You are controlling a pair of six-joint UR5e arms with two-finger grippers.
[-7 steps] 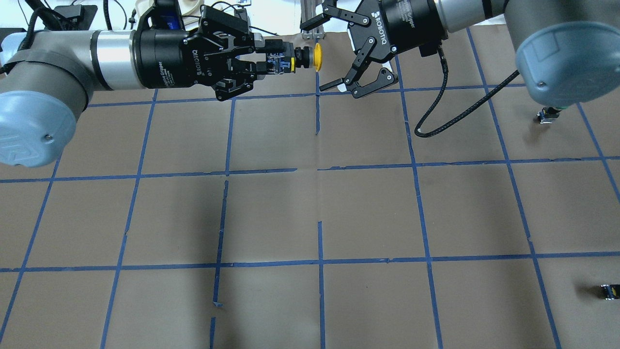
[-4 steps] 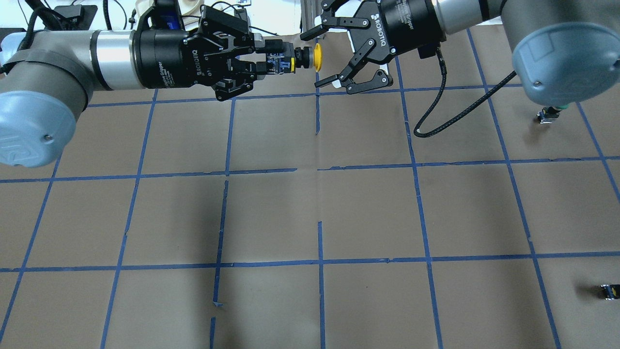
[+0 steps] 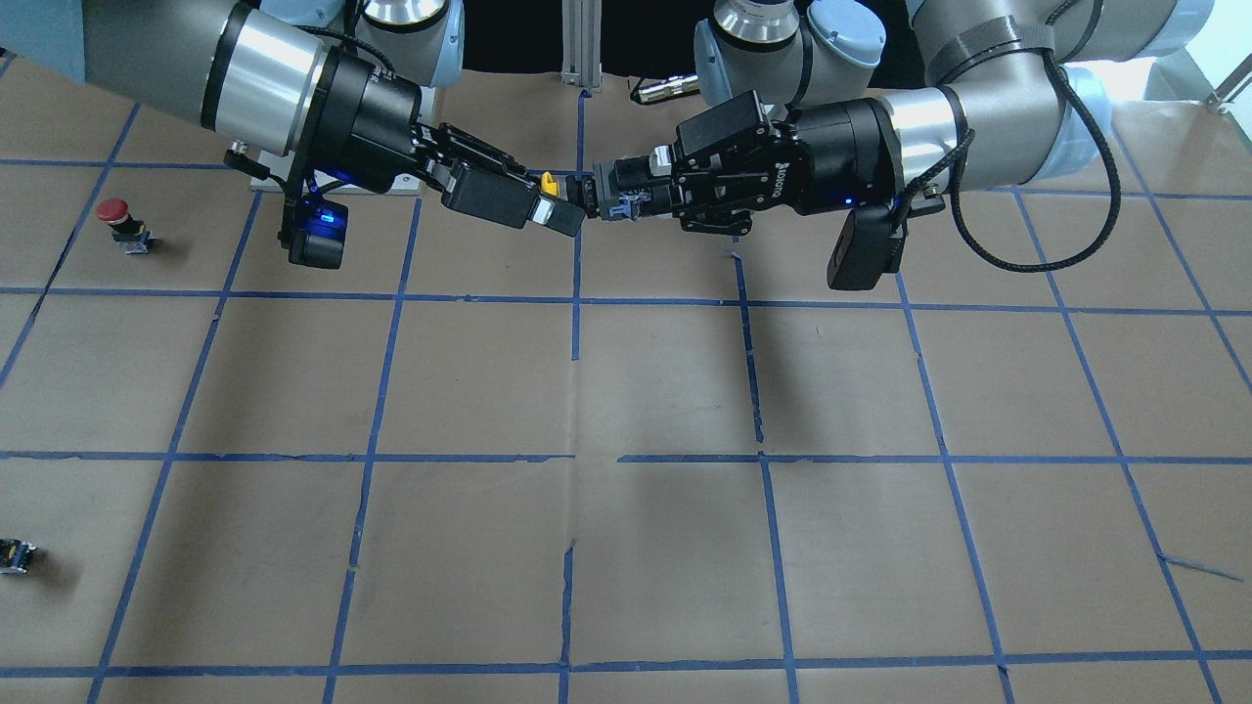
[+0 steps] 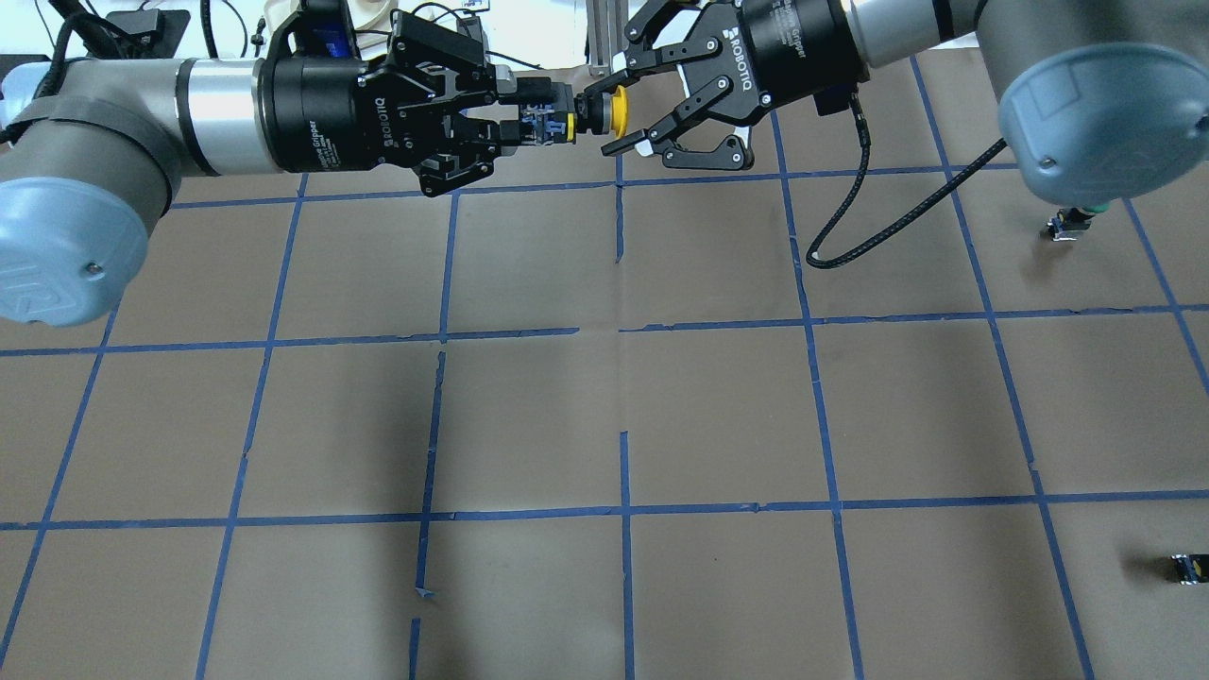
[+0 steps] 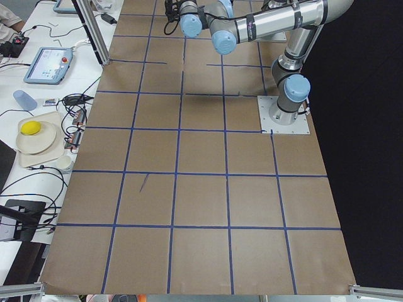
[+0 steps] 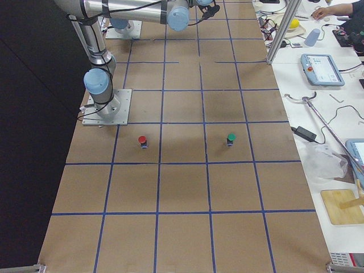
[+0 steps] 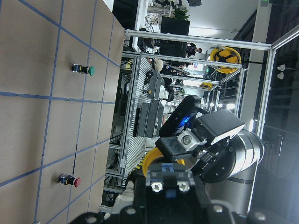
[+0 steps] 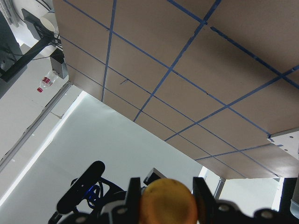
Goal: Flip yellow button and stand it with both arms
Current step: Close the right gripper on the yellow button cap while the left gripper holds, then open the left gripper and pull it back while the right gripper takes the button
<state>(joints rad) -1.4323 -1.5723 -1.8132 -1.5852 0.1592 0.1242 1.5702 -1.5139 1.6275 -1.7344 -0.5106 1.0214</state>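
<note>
My right gripper already holds the button by its yellow cap (image 3: 548, 184), and this leaves the button's black body (image 3: 604, 194) free to stand on the tabletop once my left gripper lets go.
The yellow button (image 4: 616, 111) is held in the air, lying sideways, above the table's far middle. My left gripper (image 4: 540, 124) is shut on its black and grey body, with the yellow cap pointing toward my right arm. My right gripper (image 4: 611, 119) is shut, and its two fingers clamp the cap. In the front-facing view the cap (image 3: 549, 182) shows between the right gripper (image 3: 558, 203) and the left gripper (image 3: 616, 196). In the right wrist view the cap (image 8: 168, 204) sits between the fingers (image 8: 134, 195).
A red-capped button (image 3: 115, 212) and a green-capped one (image 6: 231, 138) stand on the robot's right side of the table. The red-capped button stands near the right front edge. Blue tape lines grid the brown table (image 4: 604, 416).
My right gripper has moved left toward the button, and its closed fingers now grip the yellow cap. My left gripper and the button have stayed still.
</note>
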